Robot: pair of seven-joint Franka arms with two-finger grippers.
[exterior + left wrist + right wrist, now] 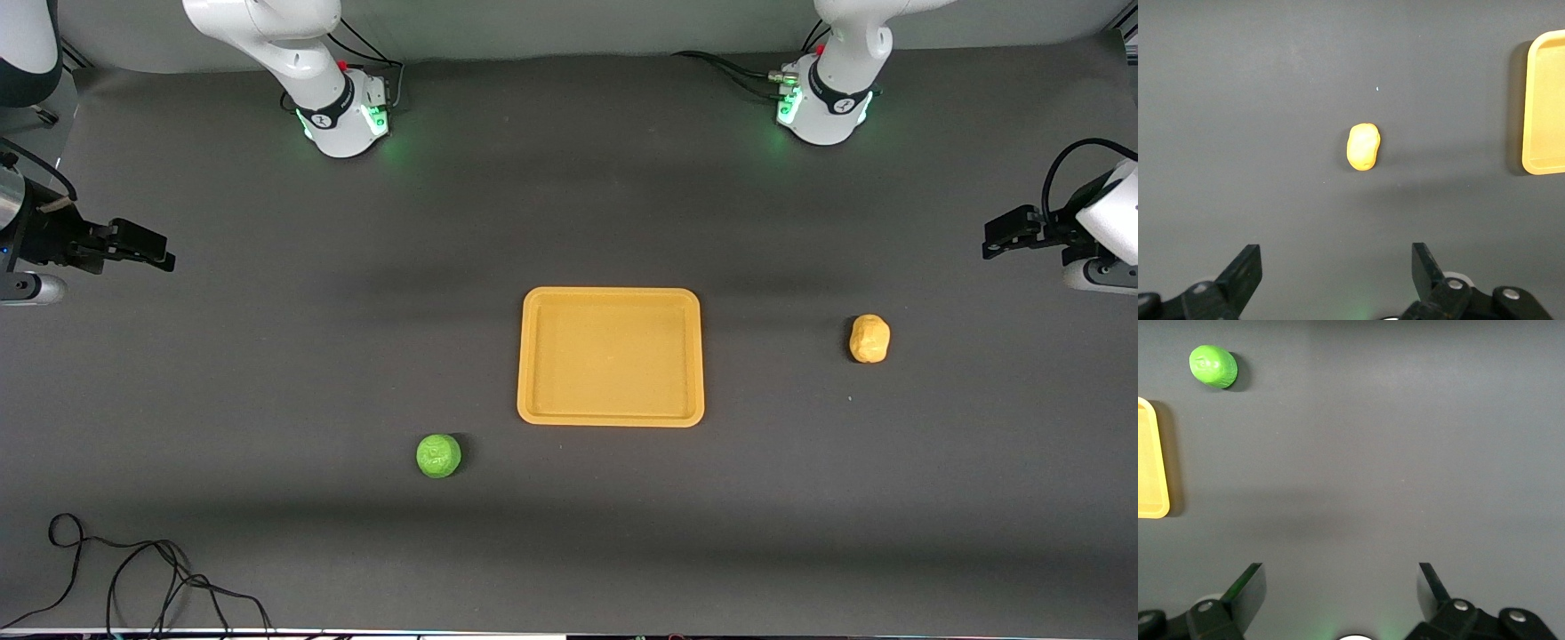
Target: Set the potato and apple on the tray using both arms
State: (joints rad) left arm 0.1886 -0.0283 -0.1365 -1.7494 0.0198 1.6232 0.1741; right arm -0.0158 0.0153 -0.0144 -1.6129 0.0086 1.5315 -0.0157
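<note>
I will next grab the potato across its narrower width (pixel 869 338) with my left gripper, to place it on the tray.
The yellow-orange tray (pixel 611 293) lies empty at the table's middle. The green apple (pixel 438 455) sits on the table nearer the front camera than the tray, toward the right arm's end. The yellow-orange potato (pixel 869 339) lies beside the tray toward the left arm's end. My left gripper (pixel 991 242) is open and empty, up over the left arm's end of the table. In its wrist view (pixel 1336 267) the potato (pixel 1363 147) and a tray edge (pixel 1546 107) show. My right gripper (pixel 163 258) is open and empty over the right arm's end. In its wrist view (pixel 1341 587) the apple (pixel 1213 366) and a tray corner (pixel 1150 467) show.
The two arm bases (pixel 342 116) (pixel 822 107) stand along the table edge farthest from the front camera. A loose black cable (pixel 133 578) lies at the near corner toward the right arm's end. The dark table (pixel 267 356) surrounds the tray.
</note>
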